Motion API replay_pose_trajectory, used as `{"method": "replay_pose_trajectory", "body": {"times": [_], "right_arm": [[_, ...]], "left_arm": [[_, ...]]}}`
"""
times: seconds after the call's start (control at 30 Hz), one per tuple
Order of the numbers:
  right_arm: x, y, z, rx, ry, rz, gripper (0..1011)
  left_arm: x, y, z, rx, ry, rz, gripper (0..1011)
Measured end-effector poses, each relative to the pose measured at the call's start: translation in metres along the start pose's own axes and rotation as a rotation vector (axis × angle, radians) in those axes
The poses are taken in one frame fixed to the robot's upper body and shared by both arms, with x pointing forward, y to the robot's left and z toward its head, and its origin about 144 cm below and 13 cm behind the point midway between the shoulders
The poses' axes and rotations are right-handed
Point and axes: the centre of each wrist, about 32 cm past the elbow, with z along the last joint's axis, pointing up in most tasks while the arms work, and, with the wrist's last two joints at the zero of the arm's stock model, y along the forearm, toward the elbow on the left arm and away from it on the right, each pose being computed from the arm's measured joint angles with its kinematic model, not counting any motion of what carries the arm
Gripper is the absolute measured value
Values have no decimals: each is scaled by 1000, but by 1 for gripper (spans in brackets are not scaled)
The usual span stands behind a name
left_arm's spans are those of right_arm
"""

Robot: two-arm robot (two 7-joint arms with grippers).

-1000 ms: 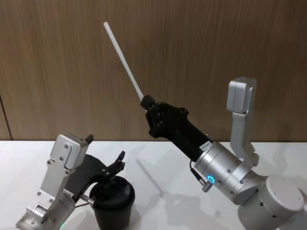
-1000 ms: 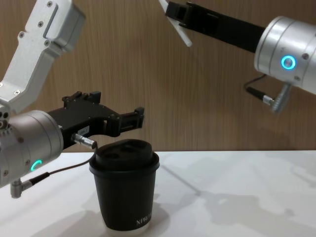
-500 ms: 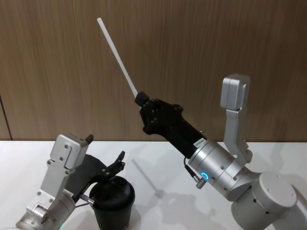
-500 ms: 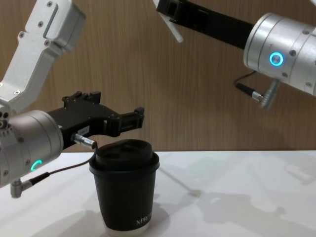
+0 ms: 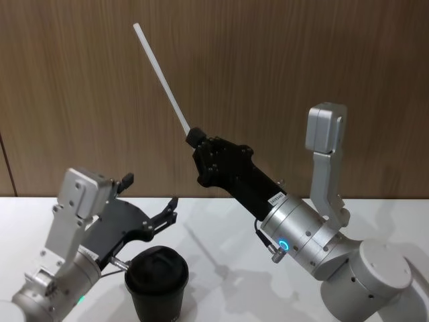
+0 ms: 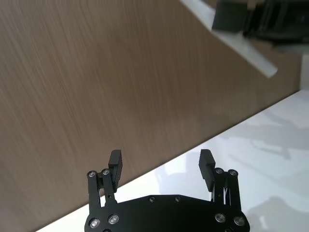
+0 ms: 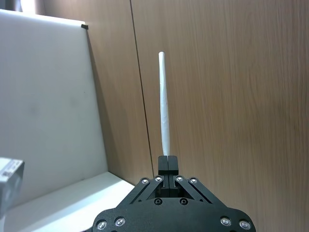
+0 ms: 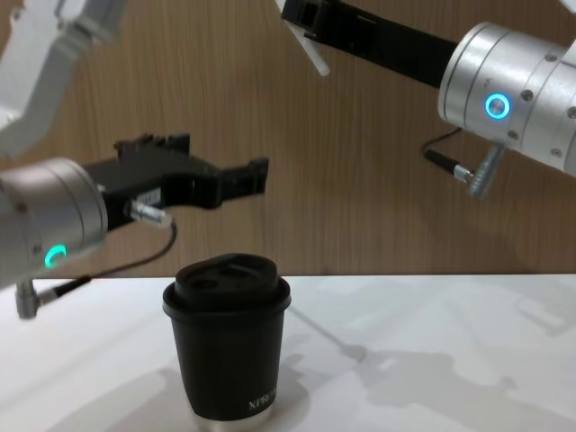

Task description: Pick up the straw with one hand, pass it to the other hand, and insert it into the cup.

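Observation:
My right gripper's fingers are closed around the straw a little above its lower end. My left gripper should grab the straw next by its bare body (image 5: 177,110), above those fingers.
The straw (image 5: 163,77) slants up and to the left against the wall, held by its lower end in my right gripper (image 5: 194,137), the one with the blue ring, which is shut on it. In the right wrist view the straw (image 7: 164,106) rises straight out of the closed fingertips (image 7: 167,162). A short stub of straw (image 8: 313,52) pokes out below the right gripper (image 8: 301,13). My left gripper (image 5: 151,192), with the green ring, hovers open just above the black lidded cup (image 5: 157,285), nothing between its fingers (image 6: 116,158). The cup (image 8: 229,346) stands upright on the table.
A wood-panel wall (image 5: 301,67) runs behind the white table (image 8: 450,360). The right arm's silver elbow link (image 5: 325,154) stands upright at the right. A white board (image 7: 43,96) leans against the wall in the right wrist view.
My left gripper has lifted from beside the cup's lid to a little above it, still open. My right gripper with the straw has shifted slightly left and up.

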Motion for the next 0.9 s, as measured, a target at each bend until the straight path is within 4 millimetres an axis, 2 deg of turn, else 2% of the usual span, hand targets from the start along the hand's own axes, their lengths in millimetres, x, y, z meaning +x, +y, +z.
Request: {"method": "replay_pose_trajectory", "body": {"times": [0.43, 0.9], "right_arm": [[0, 1, 0, 1, 0, 1, 0], [0, 1, 0, 1, 0, 2, 0]], "left_arm": [[20, -3, 26, -95, 113, -99, 1000], [27, 1, 41, -178, 192, -172, 1000]]}}
